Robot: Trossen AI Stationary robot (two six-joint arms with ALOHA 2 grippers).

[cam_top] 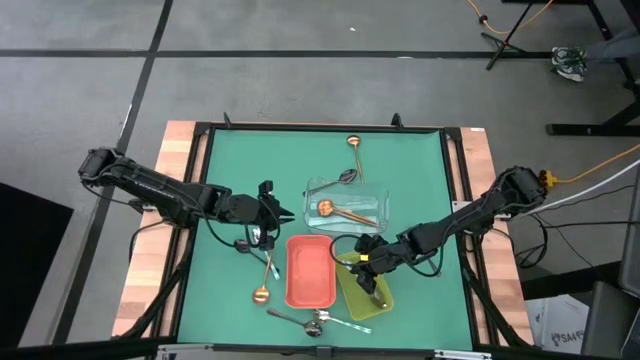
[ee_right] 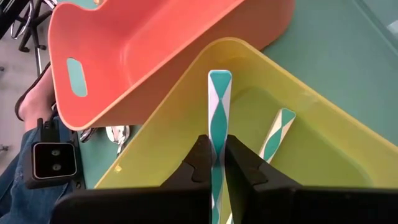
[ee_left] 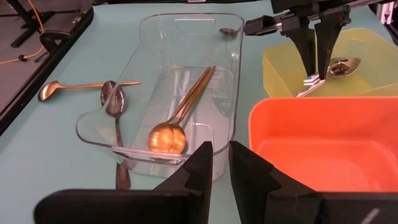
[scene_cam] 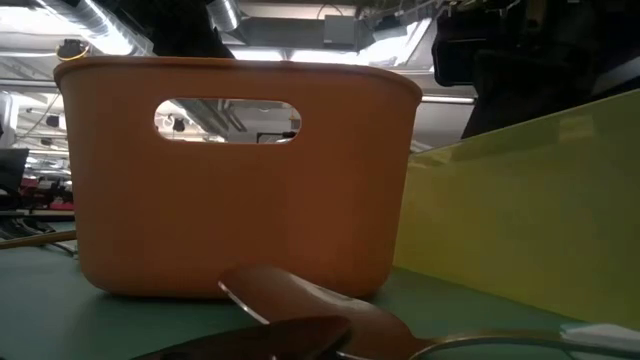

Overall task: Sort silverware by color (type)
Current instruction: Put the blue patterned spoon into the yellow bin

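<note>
The silver spoon point(ee_right: 219, 118) hangs inside the tray's rim, over the bottom of the yellow-green tray point(ee_right: 317, 152), so the spoon would lie there: my right gripper needs to release it.
My right gripper point(cam_top: 365, 258) hangs over the yellow-green tray point(cam_top: 383, 303), shut on a slim silver spoon point(ee_right: 219, 112). A second slim piece point(ee_right: 277, 134) shows lower in that tray. My left gripper point(cam_top: 283, 213) hovers left of the clear tray point(cam_top: 377, 200), its fingers point(ee_left: 202, 168) a narrow gap apart with nothing between them. Copper spoons point(ee_left: 166, 138) lie in the clear tray, and a dark spoon point(ee_left: 114, 99) lies on the mat under its rim. More silverware lies on the mat: a copper spoon point(cam_top: 262, 285), another copper one point(cam_top: 355, 143), and silver pieces point(cam_top: 315, 322). My right gripper pinches the silver spoon's flat handle point(ee_right: 217, 144) between its two fingers. The fingers slant down from the table's right, and the handle runs along them, its free end point(ee_right: 219, 76) sticking out ahead. The bowl point(ee_left: 344, 65) shows behind the fingers, over the yellow-green tray.
The red tray point(cam_top: 310, 272) stands between my two grippers, close against the yellow-green tray. In the low view its end wall point(scene_cam: 235, 175) fills the middle. Bare green mat point(cam_top: 240, 160) lies at the far left. Black frame rails edge the table.
</note>
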